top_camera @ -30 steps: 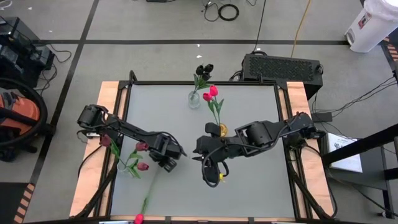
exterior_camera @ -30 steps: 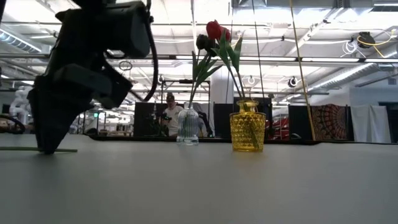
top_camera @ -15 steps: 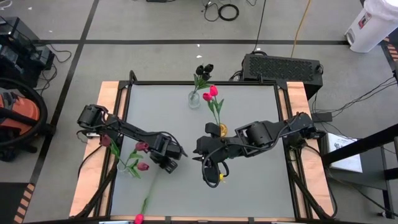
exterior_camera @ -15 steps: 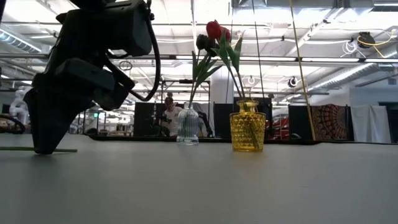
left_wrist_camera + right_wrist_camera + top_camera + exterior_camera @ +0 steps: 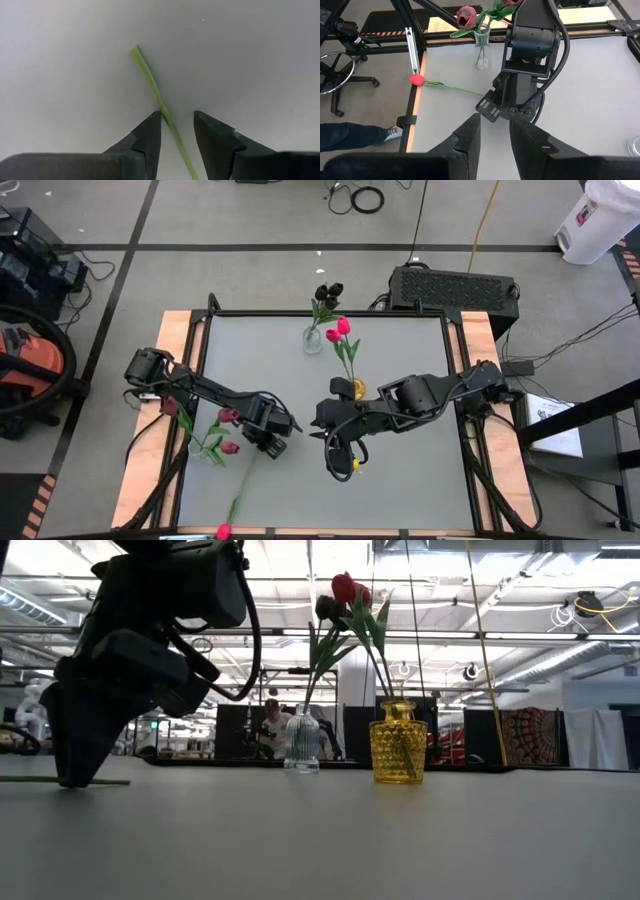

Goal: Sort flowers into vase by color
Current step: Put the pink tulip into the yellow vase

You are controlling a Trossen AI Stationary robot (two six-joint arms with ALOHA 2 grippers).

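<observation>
Both fingers of my left gripper reach down to the table on either side of the tulip's thin green stem, so it is time to close on the stem.
A red-pink tulip lies flat on the table, its head (image 5: 222, 531) at the near edge and its thin green stem (image 5: 150, 82) running away from it. My left gripper (image 5: 177, 116) points down over the stem's free end, open, one finger on each side; it also shows in the high view (image 5: 272, 445). My right gripper (image 5: 493, 120) hangs raised over the table's middle (image 5: 338, 468), open and empty. A yellow vase (image 5: 357, 388) holds red-pink tulips, a clear vase (image 5: 313, 340) holds dark ones, and a vase at the left (image 5: 205, 450) holds maroon ones. My left gripper comes at the stem from above, fingers lying across it, near its cut end. One fingertip (image 5: 156, 120) sits right against the stem (image 5: 165, 116); whether it touches I cannot tell. The other finger stands clear. The stem lies flat on the table.
The yellow vase and the clear vase (image 5: 302, 740) stand at the far middle of the table. The left vase (image 5: 482, 55) stands close in front of my left arm. Wooden rails (image 5: 145, 470) run along the table's left and right sides. A person's leg shows beyond the near edge (image 5: 355, 134).
</observation>
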